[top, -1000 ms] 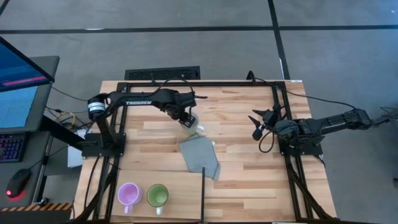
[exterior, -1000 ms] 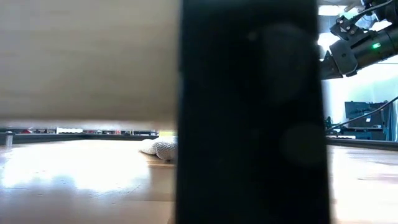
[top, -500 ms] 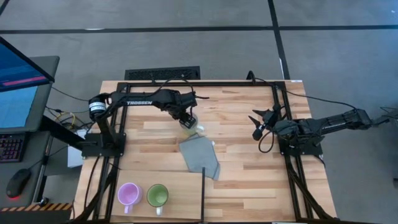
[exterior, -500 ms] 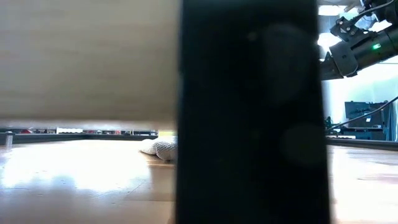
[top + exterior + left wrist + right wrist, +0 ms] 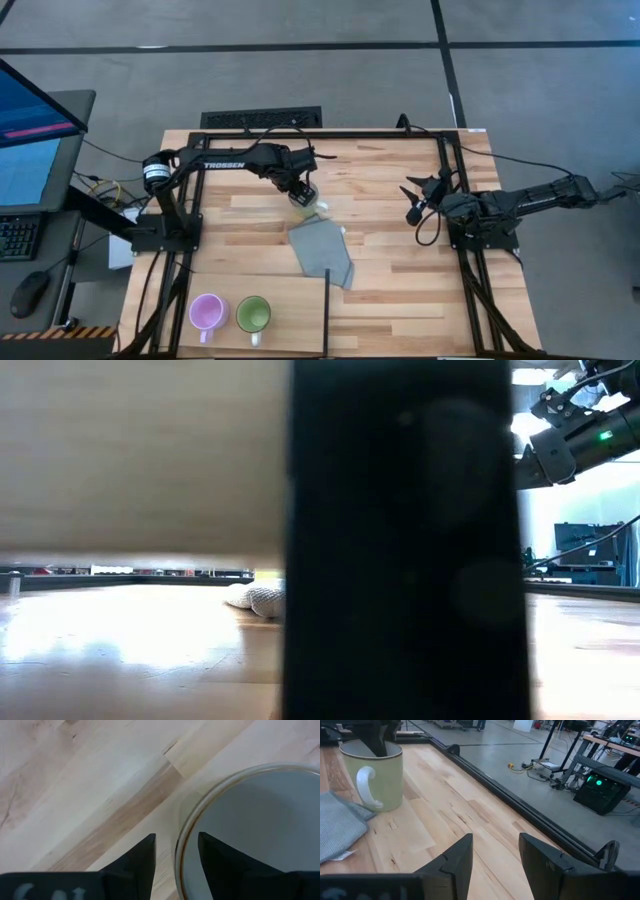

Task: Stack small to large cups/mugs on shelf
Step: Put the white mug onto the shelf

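My left gripper needs to add the pale green mug to the shelf beside the green mug, so it should grab the pale green mug by its rim [image 5: 182,842] next.
A pale green mug [image 5: 314,207] stands upright on the tabletop just beyond the grey cloth [image 5: 322,252]; its handle shows in the right wrist view [image 5: 364,787]. My left gripper [image 5: 176,851] points down over the mug's rim [image 5: 178,845], open. One finger is inside the mug and one outside, with a gap showing on each side of the wall. A light purple mug [image 5: 207,312] and a green mug [image 5: 253,314] stand side by side on the pale shelf [image 5: 290,298] at the near left. My right gripper [image 5: 495,855] waits open at the table's right.
The black frame rails [image 5: 320,134] run round the table. One upright black post [image 5: 327,312] stands at the shelf's right edge and fills much of the low view [image 5: 400,540]. Bare planks lie between the cloth and my right arm [image 5: 500,205].
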{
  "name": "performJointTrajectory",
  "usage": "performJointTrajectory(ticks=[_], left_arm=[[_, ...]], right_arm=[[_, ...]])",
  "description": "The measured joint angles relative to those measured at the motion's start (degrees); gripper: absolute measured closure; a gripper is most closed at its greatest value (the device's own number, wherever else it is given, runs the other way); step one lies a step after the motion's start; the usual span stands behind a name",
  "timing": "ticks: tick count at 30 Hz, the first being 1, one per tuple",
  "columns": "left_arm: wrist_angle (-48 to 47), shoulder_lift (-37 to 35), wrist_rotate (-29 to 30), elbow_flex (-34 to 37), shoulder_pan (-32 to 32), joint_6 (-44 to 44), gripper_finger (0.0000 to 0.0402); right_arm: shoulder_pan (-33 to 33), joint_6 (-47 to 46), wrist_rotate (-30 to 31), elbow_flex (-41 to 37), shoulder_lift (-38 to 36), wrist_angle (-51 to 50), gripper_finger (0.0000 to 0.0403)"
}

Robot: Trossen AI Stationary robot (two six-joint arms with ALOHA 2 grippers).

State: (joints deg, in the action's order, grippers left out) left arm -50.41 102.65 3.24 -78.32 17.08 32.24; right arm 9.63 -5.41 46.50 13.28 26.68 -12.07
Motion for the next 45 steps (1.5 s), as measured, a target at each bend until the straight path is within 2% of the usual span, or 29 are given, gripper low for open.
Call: performJointTrajectory(ticks=[6, 17, 25, 33, 41, 45], left_arm=[[0.00, 0.00, -0.14, 0.00, 0.00, 2.07, 0.0283], [-0.03, -0.02, -1.89, -0.02, 0.00, -0.56, 0.0388], [0.17, -0.02, -2.06, -0.02, -0.02, -0.91, 0.0359], [0.07, -0.04, -1.97, -0.04, -0.02, -1.41, 0.0390], [0.24, -0.04, -2.05, -0.04, -0.02, -1.41, 0.0368], [0.11, -0.04, -2.00, -0.04, -0.02, -1.43, 0.0383]], right_arm=[[0.00, 0.02, 0.00, 0.00, 0.00, -0.86, 0.0220], [-0.01, -0.01, 0.00, 0.00, 0.00, -0.98, 0.0220], [0.00, -0.04, 0.00, 0.00, 0.00, -1.07, 0.0223], [-0.02, -0.04, 0.00, 0.00, 0.00, -1.23, 0.0220], [-0.01, -0.04, 0.00, 0.00, -0.01, -1.23, 0.0222], [-0.02, -0.04, 0.00, 0.00, 0.00, -1.23, 0.0220]])
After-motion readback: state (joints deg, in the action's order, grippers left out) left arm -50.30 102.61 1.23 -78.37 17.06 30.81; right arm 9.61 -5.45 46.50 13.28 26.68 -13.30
